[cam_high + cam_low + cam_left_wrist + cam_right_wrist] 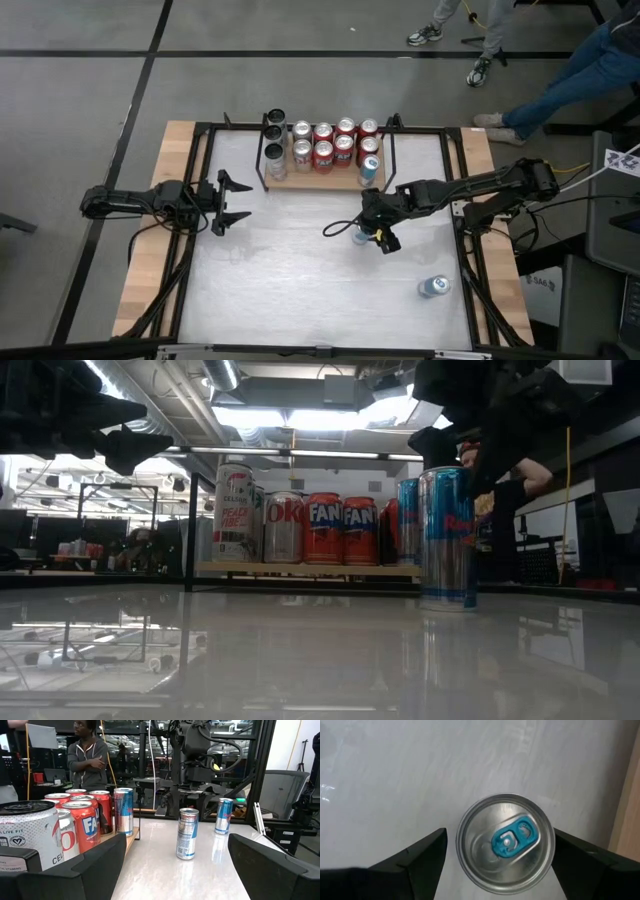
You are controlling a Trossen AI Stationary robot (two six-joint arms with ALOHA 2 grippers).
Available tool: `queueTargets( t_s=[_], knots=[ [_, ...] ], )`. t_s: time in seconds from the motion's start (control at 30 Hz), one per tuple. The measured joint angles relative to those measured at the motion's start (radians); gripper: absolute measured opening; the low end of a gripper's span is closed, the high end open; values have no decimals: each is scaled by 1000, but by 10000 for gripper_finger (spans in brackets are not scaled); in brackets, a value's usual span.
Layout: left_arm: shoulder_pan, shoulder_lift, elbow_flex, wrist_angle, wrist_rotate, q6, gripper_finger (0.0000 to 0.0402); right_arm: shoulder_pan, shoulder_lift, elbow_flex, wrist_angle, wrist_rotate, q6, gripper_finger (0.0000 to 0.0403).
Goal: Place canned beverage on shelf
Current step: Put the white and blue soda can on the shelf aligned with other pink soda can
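My right gripper needs to close on the can's silver top (505, 844) now, since my fingers are next to both edges of the can's top in the right wrist view.
A slim blue-and-silver beverage can (360, 237) stands upright on the white tabletop, near the middle; its silver top with a blue tab (506, 842) shows in the right wrist view. My right gripper (373, 235) hovers open just above it, slanting down, one finger on either side of the can's top (447, 472) without touching. The shelf (290, 182), a small wood board with thin black rods, stands at the table's far side and holds several cans. My left gripper (235, 200) waits open at the table's left, pointing level.
A second slim blue-and-silver can (433, 287) stands near the table's right near corner. One like it (369, 168) stands at the shelf's right end, beside red and silver cans (323, 152). A black frame (455, 180) borders the tabletop. People stand beyond the far edge.
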Motion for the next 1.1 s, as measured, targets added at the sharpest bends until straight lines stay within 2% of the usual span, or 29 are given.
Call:
queueTargets(
  t_s=[0.2,0.43,0.5,0.6,0.8,1.1],
  knots=[
    [0,0,0,0,0,0,345,0,0,0,39,0,0,305],
    [0,0,0,0,0,7,345,0,-1,0,39,0,0,228],
    [0,0,0,0,0,7,345,0,-2,0,39,0,0,217],
    [0,0,0,0,0,7,345,0,-2,0,39,0,1,217],
    [0,0,0,-1,0,8,345,0,0,0,66,0,8,243],
    [0,0,0,-1,0,8,345,-51,0,95,82,-16,27,221]
  ],
)
